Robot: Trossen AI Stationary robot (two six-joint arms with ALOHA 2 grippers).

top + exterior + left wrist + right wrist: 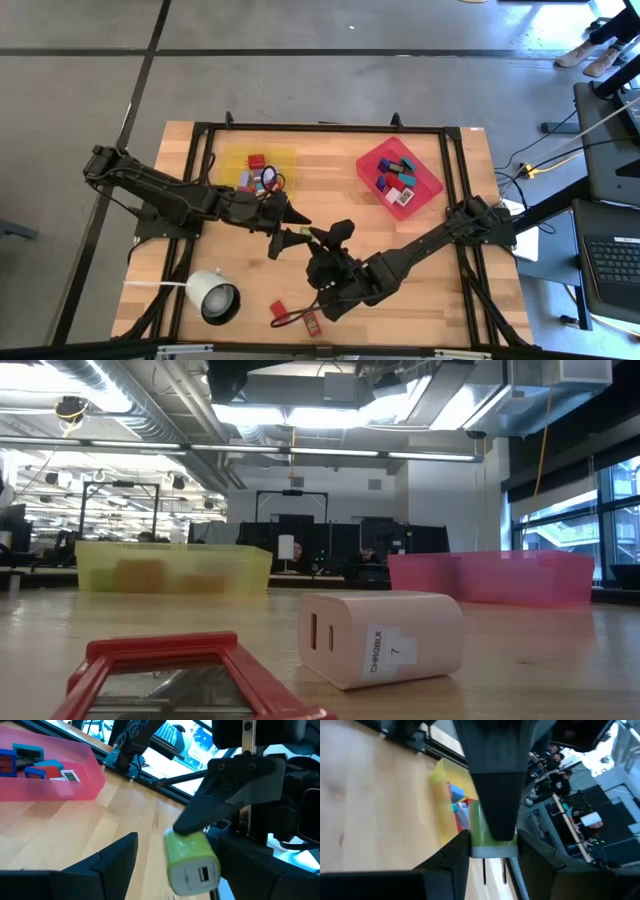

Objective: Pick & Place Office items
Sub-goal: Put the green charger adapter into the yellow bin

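Observation:
The left gripper's fingers are beside the green block's white end (193, 876), so the left gripper should close now and would hold the block.
A lime-green block with a port in its white end face (192, 860) is up in the air over the table's middle. My right gripper (492, 852) is shut on it. My left gripper (192, 870) is open and meets it from the left, one finger (117, 857) clearly apart from the block, the other (250, 862) close beside it. In the high view the two grippers (297, 236) (328, 240) touch tips. More blocks lie in the yellow tray (285, 155) and the pink tray (432, 185). A pale pink block (380, 635) and a red frame-like item (190, 665) lie on the wood. My right gripper pinches the green block between its two fingers by two opposite sides (475, 837), coming level from the table's right. One of its fingers (225, 800) lies on the block's upper face in the left wrist view. The block is lifted clear. My left gripper: whether its nearer finger touches the block I cannot tell.
A white round lamp-like object (212, 295) stands near the table's near-left corner. Two small red items (280, 310) (312, 322) lie by the near edge. A black frame (455, 150) runs around the table. Bare wood lies between the two trays.

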